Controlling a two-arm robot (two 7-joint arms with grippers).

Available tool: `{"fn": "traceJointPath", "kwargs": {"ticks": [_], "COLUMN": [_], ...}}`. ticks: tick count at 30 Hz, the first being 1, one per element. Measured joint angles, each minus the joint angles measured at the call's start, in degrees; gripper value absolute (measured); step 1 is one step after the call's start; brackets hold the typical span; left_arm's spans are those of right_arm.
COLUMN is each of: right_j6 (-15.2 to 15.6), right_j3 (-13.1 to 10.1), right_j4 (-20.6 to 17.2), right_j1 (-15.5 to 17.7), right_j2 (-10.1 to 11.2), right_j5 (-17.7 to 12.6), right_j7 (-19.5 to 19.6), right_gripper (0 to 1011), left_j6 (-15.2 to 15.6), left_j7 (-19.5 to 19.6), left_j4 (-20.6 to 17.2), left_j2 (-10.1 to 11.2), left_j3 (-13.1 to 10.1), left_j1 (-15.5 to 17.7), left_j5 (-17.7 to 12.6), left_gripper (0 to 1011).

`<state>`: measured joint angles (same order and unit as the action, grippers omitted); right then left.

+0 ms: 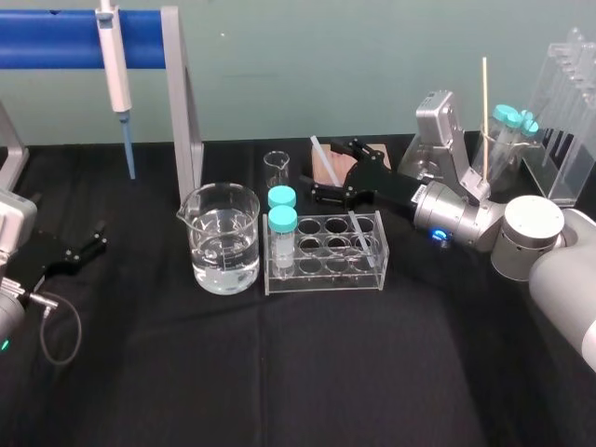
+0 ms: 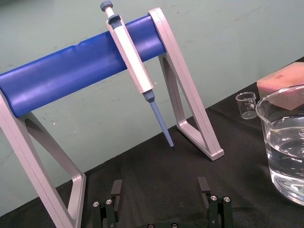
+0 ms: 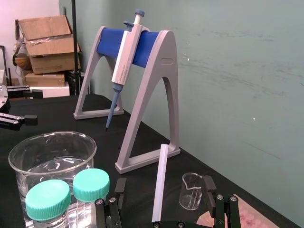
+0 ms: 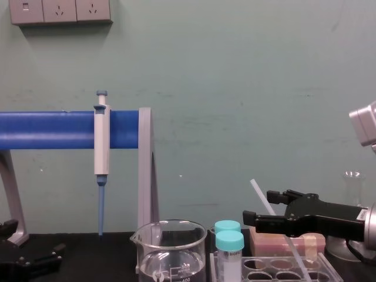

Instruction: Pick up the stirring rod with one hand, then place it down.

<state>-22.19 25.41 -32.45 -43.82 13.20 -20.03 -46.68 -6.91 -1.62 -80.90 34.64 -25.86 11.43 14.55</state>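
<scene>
My right gripper will grab the stirring rod by its upper part [image 4: 262, 197] [image 3: 161, 178], because the lower end of the rod is among the rack's holes.
The stirring rod [image 1: 361, 233] is a thin translucent whitish rod. It leans with its lower end in the clear test tube rack [image 1: 326, 272] and its upper end tilted toward the back left [image 4: 258, 192]. My right gripper [image 1: 337, 172] reaches in from the right behind the rack. It is open, with one finger on each side of the rod [image 3: 160, 180] and neither finger touching it. My left gripper [image 1: 84, 247] rests low at the table's left edge, open and with nothing between its fingers [image 2: 116, 187].
A water-filled beaker [image 1: 222, 237] stands left of the rack, and two teal-capped tubes [image 1: 282, 223] stand in the rack's left end. A small beaker [image 1: 277, 168] and a pink block [image 4: 285, 241] sit behind. A pipette [image 1: 116, 65] hangs on the blue-bar stand [image 1: 186, 112]. At the far right are a beaker holding a wooden stick [image 1: 484, 112] and teal-capped tubes, and a clear stand [image 1: 573, 121].
</scene>
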Motion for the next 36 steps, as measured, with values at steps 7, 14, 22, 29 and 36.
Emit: {"fn": "traceJointPath", "kwargs": {"ticks": [7,14,22,29,36], "right_j6": [-0.1,-0.2,-0.3,-0.3,-0.3], "right_j3": [0.1,0.1,0.2,0.2,0.2], "right_j4": [0.1,0.2,0.3,0.3,0.3], "right_j1": [-0.1,-0.1,-0.2,-0.2,-0.2], "right_j2": [0.0,0.0,0.0,0.0,0.0], "right_j5": [0.0,-0.1,-0.1,-0.1,-0.1], "right_j7": [-0.1,-0.1,-0.1,-0.2,-0.2], "right_gripper": [998,890,633,392,170], "left_j6": [0.0,0.0,0.0,0.0,0.0], "left_j7": [0.0,0.0,0.0,0.0,0.0], "left_j4": [0.0,0.0,0.0,0.0,0.0], "left_j2": [0.0,0.0,0.0,0.0,0.0], "left_j3": [0.0,0.0,0.0,0.0,0.0], "left_j1": [0.0,0.0,0.0,0.0,0.0], "left_j5": [0.0,0.0,0.0,0.0,0.0], "left_gripper": [1000,1000,1000,1000,1000]}}
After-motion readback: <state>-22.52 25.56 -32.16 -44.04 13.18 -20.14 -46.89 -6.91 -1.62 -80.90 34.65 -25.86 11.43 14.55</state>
